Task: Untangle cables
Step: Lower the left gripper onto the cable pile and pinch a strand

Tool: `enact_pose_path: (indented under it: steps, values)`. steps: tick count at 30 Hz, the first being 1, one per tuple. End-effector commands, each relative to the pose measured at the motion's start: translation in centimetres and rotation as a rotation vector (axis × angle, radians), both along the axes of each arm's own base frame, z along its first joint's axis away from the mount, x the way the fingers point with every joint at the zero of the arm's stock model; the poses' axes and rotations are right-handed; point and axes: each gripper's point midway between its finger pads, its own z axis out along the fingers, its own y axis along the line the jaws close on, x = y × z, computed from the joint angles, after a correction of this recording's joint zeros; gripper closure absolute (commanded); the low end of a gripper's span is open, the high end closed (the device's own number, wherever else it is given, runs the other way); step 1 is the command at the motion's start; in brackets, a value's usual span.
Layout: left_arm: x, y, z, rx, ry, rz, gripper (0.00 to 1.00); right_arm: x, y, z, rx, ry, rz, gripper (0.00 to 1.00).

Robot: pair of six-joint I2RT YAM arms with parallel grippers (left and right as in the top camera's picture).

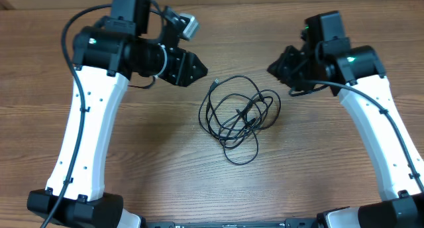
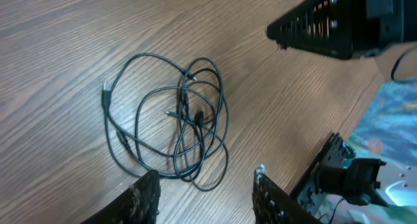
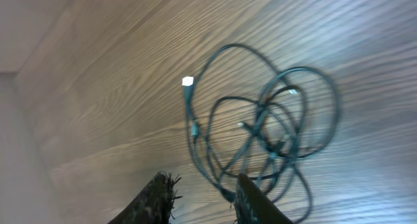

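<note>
My left gripper reaches one of the cables next and grabs it just behind its plug end (image 1: 213,87) (image 2: 107,99), to pull that loose end out of the tangle.
The cables (image 1: 246,112) are thin black wires lying in one loose tangle of loops on the wooden table, between the two arms. My left gripper (image 1: 199,70) hovers up and to the left of the tangle. In the left wrist view the left gripper (image 2: 205,185) is open, nothing lies between its fingers, and the cables (image 2: 184,97) lie just beyond its tips. My right gripper (image 1: 275,67) hovers up and to the right of the tangle. The right gripper (image 3: 203,188) is open and empty. A strand of the cables (image 3: 260,120) passes close by its right finger (image 3: 251,195). A pale plug end (image 3: 187,81) shows.
The right arm's black gripper (image 2: 326,28) juts in at the top right of the left wrist view. The table edge (image 2: 339,120) runs down the right there, with equipment (image 2: 352,178) beyond it. A thick black cord (image 1: 67,29) loops off the left arm.
</note>
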Motion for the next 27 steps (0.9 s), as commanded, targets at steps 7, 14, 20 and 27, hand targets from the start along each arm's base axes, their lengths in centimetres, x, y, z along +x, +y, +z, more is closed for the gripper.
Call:
enact_pose_path:
  steps: [7,14,20,27]
  values:
    - [-1.4,-4.7,-4.3,0.019,0.045,-0.086,0.54,-0.2,-5.8,-1.1,-0.065,0.044,-0.055,0.51]
    - [-2.3,-9.3,-8.7,-0.004,0.055,-0.134,0.52,-0.9,-8.3,-1.6,-0.089,0.076,-0.070,0.49]
    - [-1.6,-8.6,-14.0,0.152,0.096,-0.051,0.51,-1.0,-8.7,-1.7,-0.109,0.071,-0.041,0.45]
    - [-1.4,-8.6,-19.0,0.223,0.202,-0.058,0.51,-1.1,-8.9,-1.8,-0.120,0.074,-0.045,0.43]
